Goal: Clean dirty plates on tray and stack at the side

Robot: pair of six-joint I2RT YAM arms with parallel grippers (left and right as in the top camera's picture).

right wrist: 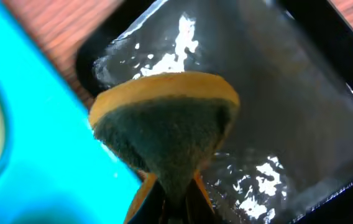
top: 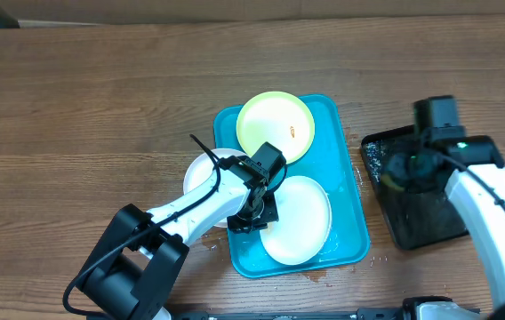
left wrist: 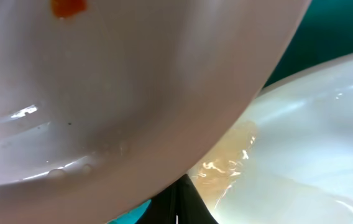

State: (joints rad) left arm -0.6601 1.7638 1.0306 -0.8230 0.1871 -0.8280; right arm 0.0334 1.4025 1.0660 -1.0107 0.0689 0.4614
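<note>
The sponge (right wrist: 164, 130) is over the inside of the black tray beside the turquoise tray and would likely end inside the black tray, so it is time to open my right gripper now.
The turquoise tray (top: 346, 191) lies mid-table. A pale yellow-green plate (top: 275, 126) with an orange speck sits at its far end. A white plate (top: 299, 222) lies at its near end. A second white plate (top: 201, 173) hangs over the tray's left rim. My left gripper (top: 257, 197) is shut on the near white plate's rim, beside this plate. In the left wrist view this plate (left wrist: 133, 93) fills the frame above the gripper (left wrist: 179, 208), with an orange-red speck (left wrist: 68, 6). My right gripper (top: 408, 169) is shut on a yellow-and-green sponge (right wrist: 164, 130) above the black tray (right wrist: 276, 93).
The glossy black tray (top: 421, 222) stands right of the turquoise tray and holds water. Water drops lie on the wood by the turquoise tray's near right corner (top: 372, 260). The table's far and left parts are bare wood (top: 84, 98).
</note>
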